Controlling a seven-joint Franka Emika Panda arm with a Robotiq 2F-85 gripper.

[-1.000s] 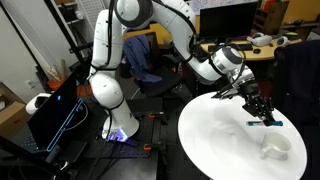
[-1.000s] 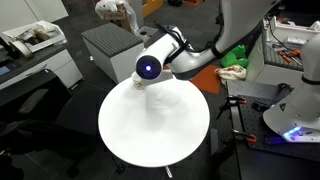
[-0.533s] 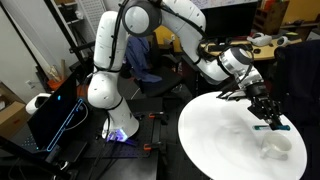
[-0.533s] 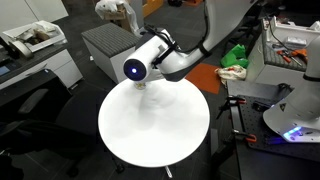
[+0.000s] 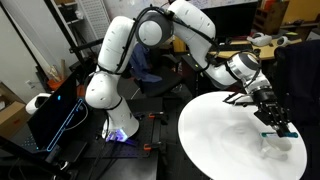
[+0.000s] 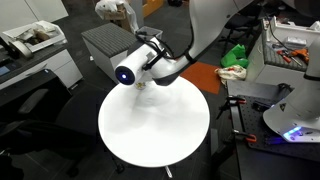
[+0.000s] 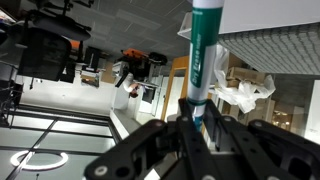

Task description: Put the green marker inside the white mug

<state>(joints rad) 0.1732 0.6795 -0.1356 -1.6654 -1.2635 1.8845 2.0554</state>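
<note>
The green marker should go about 6 cm outward and about 4 cm down to the mug's opening first: its end is still short of it, so it would catch on the mug's rim if my gripper opened now.
My gripper (image 5: 274, 118) is shut on the green marker (image 5: 286, 128), a thin teal stick with a paler part. It holds the marker just above the white mug (image 5: 279, 144), which stands near the edge of the round white table (image 5: 215, 135). In the wrist view the marker (image 7: 203, 62) stands upright between the black fingers (image 7: 196, 128), teal and white, pointing away from the camera. In an exterior view the arm's wrist (image 6: 135, 68) hangs over the far side of the table (image 6: 155, 130) and hides part of the mug and the marker.
A black chair (image 5: 150, 65) and desks with clutter stand behind the table. A laptop with blue glow (image 5: 52, 115) sits by the robot base. A grey cabinet (image 6: 108, 50) stands behind the table. A green object (image 6: 236, 55) lies beside an orange surface.
The gripper has moved with the marker across the table toward the mug and lower, from beside the mug to just above it. The arm's upper joints have swung along.
</note>
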